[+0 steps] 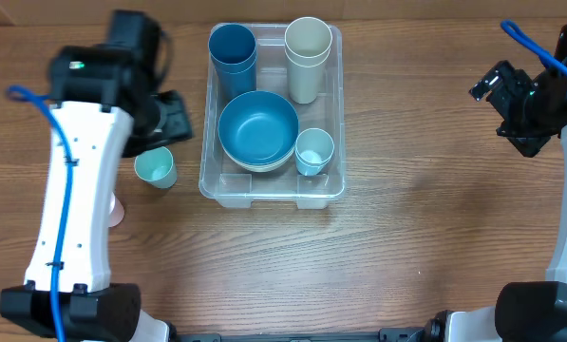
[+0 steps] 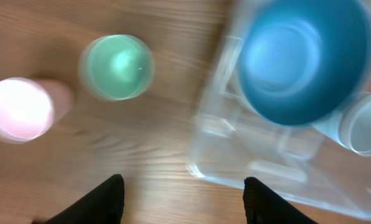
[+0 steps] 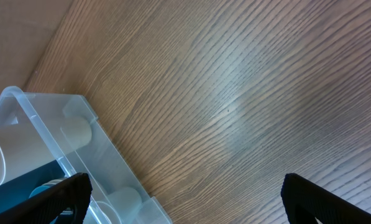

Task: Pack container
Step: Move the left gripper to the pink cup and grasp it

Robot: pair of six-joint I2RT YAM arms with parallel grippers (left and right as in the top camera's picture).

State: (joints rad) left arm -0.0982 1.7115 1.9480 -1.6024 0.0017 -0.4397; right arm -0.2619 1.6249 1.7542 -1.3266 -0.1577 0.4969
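I will grab the pink cup next with my left gripper, by one side at the cup's rim. The cup's base then stays free to pack into the container.
The clear container (image 1: 274, 198) sits mid-table holding a blue bowl (image 1: 258, 130), stacked blue cups (image 1: 232, 55), cream cups (image 1: 308, 57) and a small pale blue cup (image 1: 313, 150). Left of it a mint cup (image 1: 156, 168) stands upright on the table. A pink cup (image 1: 117, 211) stands partly under my left arm. My left gripper (image 2: 184, 193) hovers open over bare wood between the mint cup (image 2: 117, 66) and the container's corner (image 2: 235, 155), with nothing between its fingers. My right gripper (image 3: 185, 190) is open wide and empty, far right of the container (image 3: 104, 155).
The left arm's white link (image 1: 69, 190) covers the table's left side. In the left wrist view the pink cup (image 2: 20, 109) stands upright, mouth towards the camera. The right arm (image 1: 530, 100) hangs over the far right edge.
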